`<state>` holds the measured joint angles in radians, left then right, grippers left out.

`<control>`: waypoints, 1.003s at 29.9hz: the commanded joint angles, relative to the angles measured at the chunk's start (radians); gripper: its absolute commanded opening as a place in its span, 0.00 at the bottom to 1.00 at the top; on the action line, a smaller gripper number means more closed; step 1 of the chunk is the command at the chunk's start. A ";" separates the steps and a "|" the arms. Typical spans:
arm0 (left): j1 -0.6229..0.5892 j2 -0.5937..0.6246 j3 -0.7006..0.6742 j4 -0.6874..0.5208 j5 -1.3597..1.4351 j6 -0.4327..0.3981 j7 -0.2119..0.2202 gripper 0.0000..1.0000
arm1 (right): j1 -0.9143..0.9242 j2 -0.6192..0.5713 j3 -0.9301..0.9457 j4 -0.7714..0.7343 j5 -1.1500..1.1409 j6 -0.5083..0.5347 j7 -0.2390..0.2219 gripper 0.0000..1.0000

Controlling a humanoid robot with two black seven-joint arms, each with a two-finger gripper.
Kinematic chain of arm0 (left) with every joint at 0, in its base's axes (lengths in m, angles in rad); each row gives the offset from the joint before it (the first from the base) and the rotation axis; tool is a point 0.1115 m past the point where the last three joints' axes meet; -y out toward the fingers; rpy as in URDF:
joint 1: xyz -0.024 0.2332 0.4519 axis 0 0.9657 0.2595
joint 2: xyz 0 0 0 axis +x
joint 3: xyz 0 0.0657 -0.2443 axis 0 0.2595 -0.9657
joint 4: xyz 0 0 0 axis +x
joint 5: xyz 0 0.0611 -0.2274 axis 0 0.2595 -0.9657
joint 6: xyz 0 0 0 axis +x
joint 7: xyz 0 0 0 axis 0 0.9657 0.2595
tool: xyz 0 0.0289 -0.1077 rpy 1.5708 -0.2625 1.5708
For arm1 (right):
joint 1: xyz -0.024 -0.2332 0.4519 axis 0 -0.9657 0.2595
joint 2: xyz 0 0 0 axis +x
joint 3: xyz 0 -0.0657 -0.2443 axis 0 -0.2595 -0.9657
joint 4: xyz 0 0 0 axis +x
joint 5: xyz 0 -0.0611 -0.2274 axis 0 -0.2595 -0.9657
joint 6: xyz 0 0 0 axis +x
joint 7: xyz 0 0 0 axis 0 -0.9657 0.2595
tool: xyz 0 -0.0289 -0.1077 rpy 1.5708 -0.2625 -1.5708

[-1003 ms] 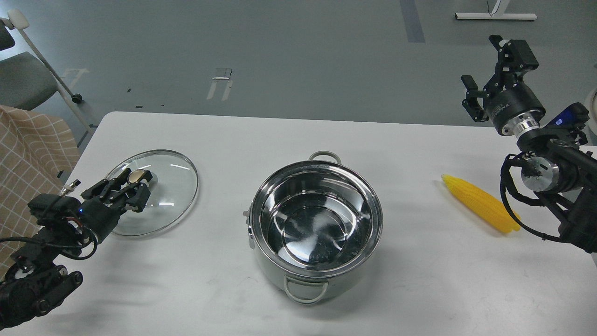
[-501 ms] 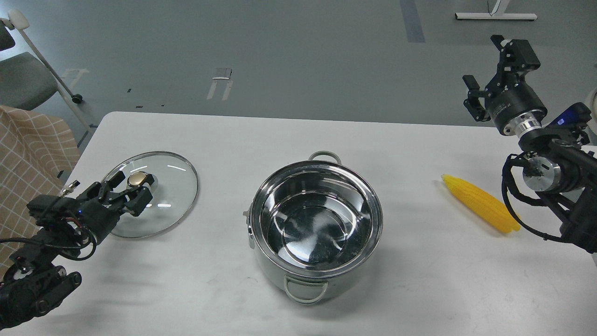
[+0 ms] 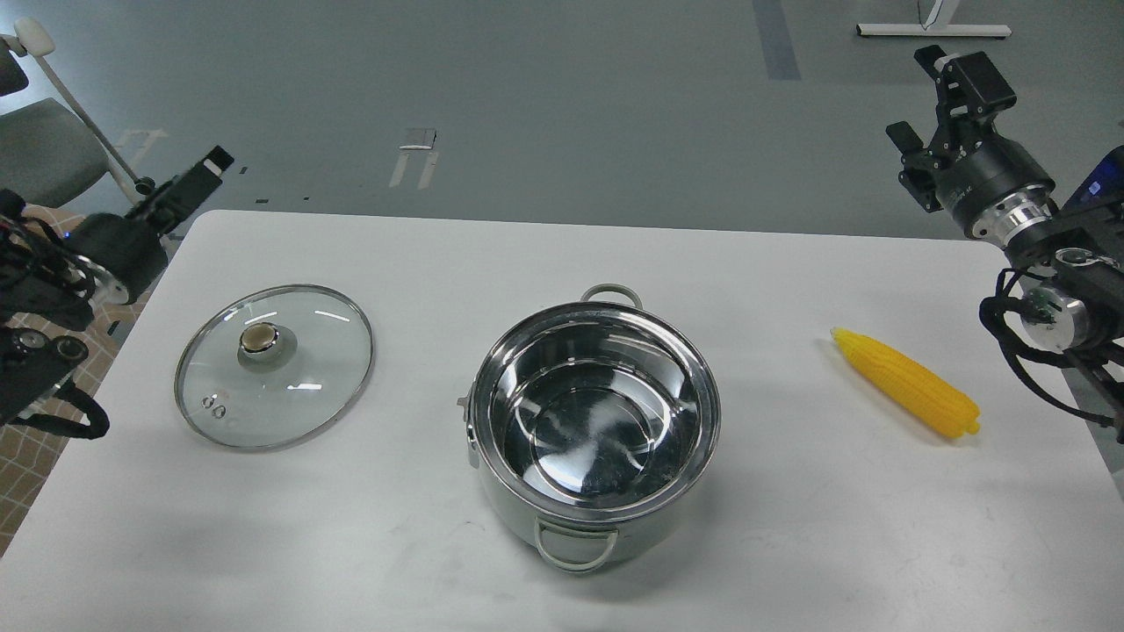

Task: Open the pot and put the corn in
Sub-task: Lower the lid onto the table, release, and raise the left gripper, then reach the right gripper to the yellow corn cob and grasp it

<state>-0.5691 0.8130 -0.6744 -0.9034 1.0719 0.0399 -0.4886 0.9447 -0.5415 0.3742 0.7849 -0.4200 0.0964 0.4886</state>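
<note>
The corn should go in the open pot [image 3: 597,421], so my right gripper will next grab the corn by its thick end [image 3: 935,404].
The shiny steel pot [image 3: 597,421] stands uncovered and empty in the middle of the white table [image 3: 439,254]. Its glass lid [image 3: 299,386] with a brass knob [image 3: 259,338] lies flat on the table to the pot's left. The yellow corn [image 3: 909,395] lies on the table to the pot's right, pointed end toward the far left. My left gripper [image 3: 198,180] is raised off the table's far left corner, well clear of the lid; its fingers overlap and cannot be told apart. My right gripper [image 3: 935,105] is open and empty, held high beyond the corn.
A grey chair [image 3: 39,154] stands off the table's far left corner. A tan checked cloth [image 3: 22,456] lies beside the table's left edge. The table's right edge runs close to the corn, under my right arm [image 3: 1054,263].
My left gripper let go of the lid's knob and drew back up and to the left, off the table. My right gripper moved slightly up. The lid stays flat.
</note>
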 commanded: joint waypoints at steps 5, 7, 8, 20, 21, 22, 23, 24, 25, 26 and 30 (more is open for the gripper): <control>-0.161 0.009 -0.010 -0.002 -0.502 -0.397 0.000 0.96 | 0.100 -0.207 -0.221 0.151 -0.319 -0.006 0.000 1.00; -0.166 -0.003 -0.014 -0.002 -0.596 -0.454 0.000 0.96 | 0.121 -0.282 -0.284 0.220 -0.445 -0.006 0.000 1.00; -0.169 -0.020 -0.014 -0.003 -0.633 -0.477 0.000 0.96 | 0.132 -0.329 -0.319 0.255 -0.551 -0.006 0.000 1.00; -0.167 -0.112 -0.033 -0.060 -0.753 -0.496 0.000 0.97 | 0.115 -0.417 -0.527 0.231 -1.161 -0.104 0.000 1.00; -0.167 -0.112 -0.033 -0.060 -0.753 -0.494 0.000 0.97 | 0.111 -0.407 -0.537 0.220 -1.168 -0.107 0.000 1.00; -0.167 -0.112 -0.033 -0.061 -0.753 -0.494 0.000 0.97 | 0.100 -0.376 -0.551 0.197 -1.171 -0.109 0.000 1.00; -0.166 -0.112 -0.033 -0.063 -0.754 -0.494 0.000 0.97 | 0.085 -0.342 -0.558 0.171 -1.172 -0.113 0.000 1.00; -0.164 -0.112 -0.033 -0.063 -0.754 -0.492 0.000 0.97 | 0.075 -0.330 -0.560 0.156 -1.172 -0.118 0.000 1.00; -0.164 -0.112 -0.033 -0.063 -0.754 -0.492 0.000 0.97 | 0.068 -0.316 -0.561 0.140 -1.174 -0.122 0.000 1.00; -0.163 -0.110 -0.033 -0.064 -0.754 -0.492 0.000 0.97 | 0.054 -0.289 -0.563 0.107 -1.181 -0.133 0.000 1.00; -0.160 -0.107 -0.036 -0.081 -0.756 -0.489 0.000 0.97 | 0.032 -0.201 -0.566 0.010 -1.204 -0.152 0.000 1.00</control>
<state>-0.7301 0.7017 -0.7081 -0.9710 0.3174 -0.4518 -0.4886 0.9920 -0.8025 -0.1889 0.8608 -1.6100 -0.0434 0.4887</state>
